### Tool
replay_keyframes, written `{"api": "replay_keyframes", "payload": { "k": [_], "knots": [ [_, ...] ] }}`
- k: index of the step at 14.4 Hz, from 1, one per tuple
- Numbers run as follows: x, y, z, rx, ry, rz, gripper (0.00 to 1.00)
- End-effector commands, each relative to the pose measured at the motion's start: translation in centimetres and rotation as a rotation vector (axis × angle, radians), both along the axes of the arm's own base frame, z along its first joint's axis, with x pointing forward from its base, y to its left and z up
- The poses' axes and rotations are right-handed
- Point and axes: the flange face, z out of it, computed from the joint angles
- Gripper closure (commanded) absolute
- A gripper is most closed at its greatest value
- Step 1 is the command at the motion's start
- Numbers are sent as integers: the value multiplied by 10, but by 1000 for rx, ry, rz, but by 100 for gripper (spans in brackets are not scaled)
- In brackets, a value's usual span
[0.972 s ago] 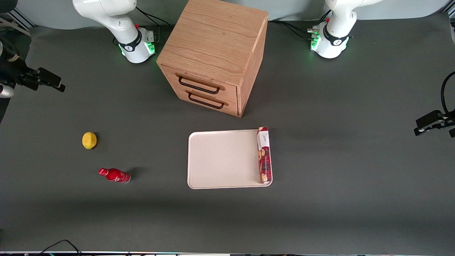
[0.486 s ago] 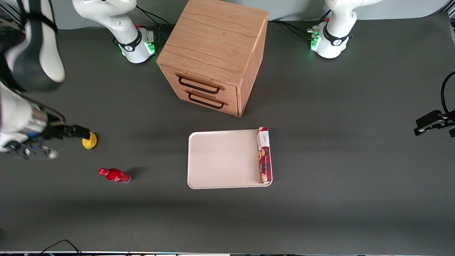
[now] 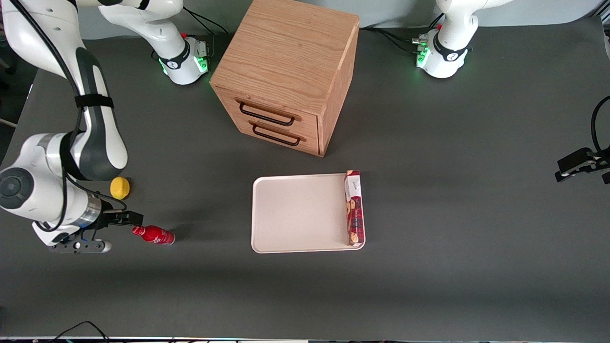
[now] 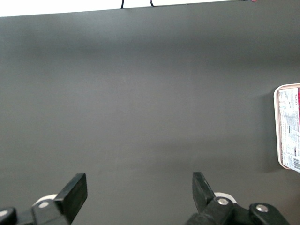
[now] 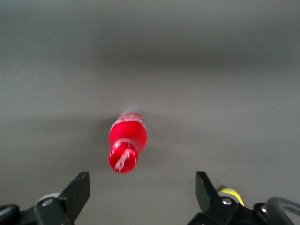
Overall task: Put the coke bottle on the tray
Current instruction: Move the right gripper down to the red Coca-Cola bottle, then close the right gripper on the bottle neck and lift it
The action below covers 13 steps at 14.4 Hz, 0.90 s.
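Next, my right gripper grabs the coke bottle by its red cap end (image 3: pixel 138 230) to place the bottle on the tray (image 3: pixel 290 214).
The coke bottle (image 3: pixel 155 235) is small, glossy red with a red cap, and stands on the dark table toward the working arm's end. It also shows in the right wrist view (image 5: pixel 127 139), cap toward the camera. My right gripper (image 3: pixel 129 218) hovers just by the bottle's cap, open and empty; in the right wrist view the gripper (image 5: pixel 143 190) has the bottle ahead of its spread fingers, not between them. The cream-white tray (image 3: pixel 290 214) lies at mid-table, well apart from the bottle.
A long red cookie box (image 3: pixel 353 208) lies on the tray along its edge toward the parked arm; the left wrist view shows the box (image 4: pixel 289 126) too. A yellow lemon (image 3: pixel 119 187) sits farther from the camera than the bottle. A wooden two-drawer cabinet (image 3: pixel 286 76) stands farther back than the tray.
The right arm has swung in over the table. Its gripper passed the lemon and came nearer the camera, ending beside the bottle's cap. The bottle, tray and box have not moved.
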Motion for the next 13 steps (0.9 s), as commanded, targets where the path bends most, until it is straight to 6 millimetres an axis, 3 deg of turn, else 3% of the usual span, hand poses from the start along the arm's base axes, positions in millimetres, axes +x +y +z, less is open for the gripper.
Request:
{"api": "replay_keyframes", "payload": {
  "k": [1,4,6,9,11,13],
  "knots": [
    [8,0,-20,9,-37,6,0],
    [10,7,-35,54,-29,-16,3],
    [8,6,-38,54,-23,-20,31],
    [6,9,-42,53,-14,-16,88],
    [4,10,-43,54,-5,-15,100],
    [6,11,-39,54,-9,-7,100]
  ]
}}
